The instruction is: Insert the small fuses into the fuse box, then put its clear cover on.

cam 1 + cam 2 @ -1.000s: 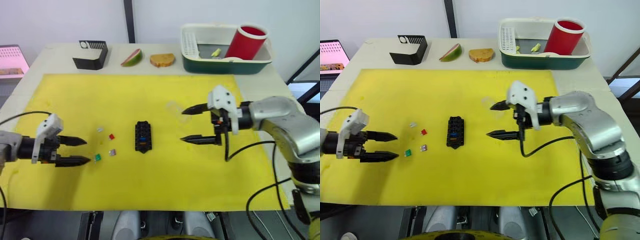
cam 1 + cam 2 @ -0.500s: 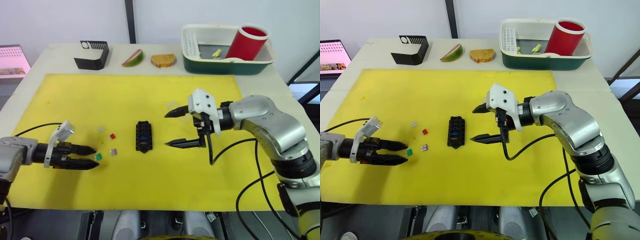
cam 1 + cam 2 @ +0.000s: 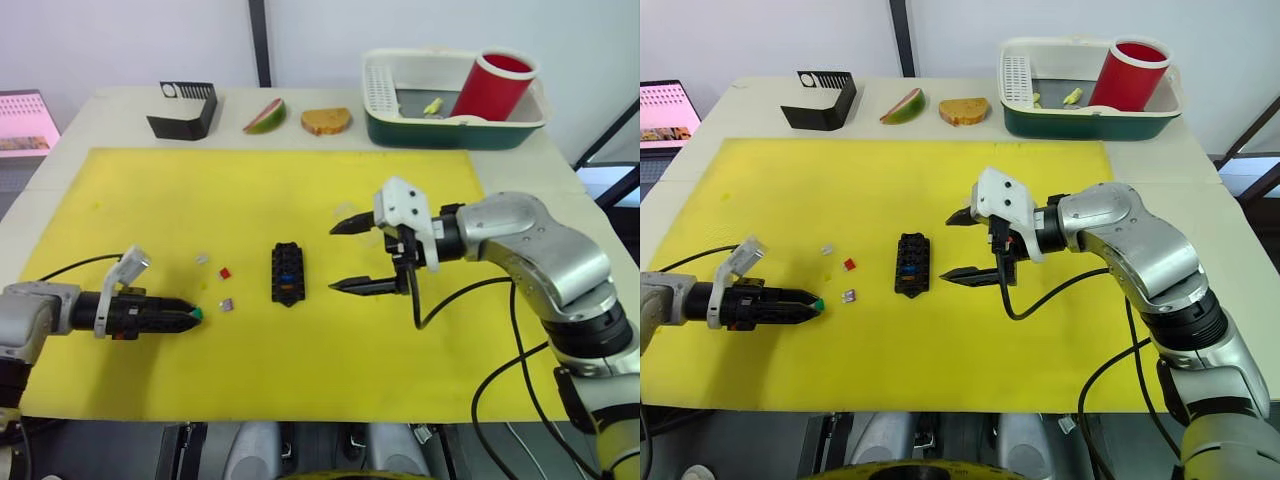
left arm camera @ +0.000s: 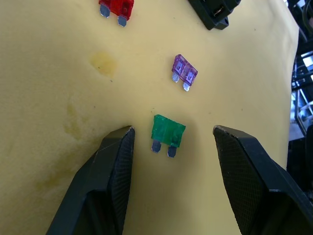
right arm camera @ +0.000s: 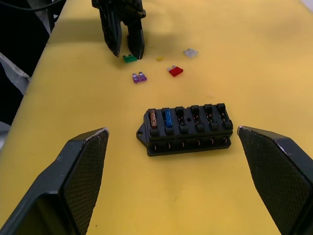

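Note:
My left gripper will grab the green fuse by its metal prongs, so my right gripper can then take it by its plastic body (image 4: 167, 130).
The black fuse box (image 3: 286, 274) lies mid-mat, with an orange fuse (image 5: 152, 119) and a blue fuse (image 5: 167, 118) seated in two of its slots. To its left lie loose small fuses: pale grey (image 3: 201, 259), red (image 3: 224, 272), purple (image 3: 226, 304) and green (image 4: 167, 130). My left gripper (image 3: 190, 316) is low on the mat, open, its tips either side of the green fuse with small gaps. My right gripper (image 3: 333, 258) hangs wide open just right of the fuse box. The clear cover (image 3: 347, 211) shows faintly by its far finger.
A yellow mat (image 3: 150, 190) covers the table. Along the back stand a black slotted stand (image 3: 182, 109), a watermelon slice (image 3: 264, 115), a piece of bread (image 3: 325, 120) and a green-and-white basin (image 3: 455, 133) holding a red cup (image 3: 492, 85).
My left gripper slid forward to the green fuse and its fingers narrowed around it. My right gripper moved left toward the fuse box, then held still.

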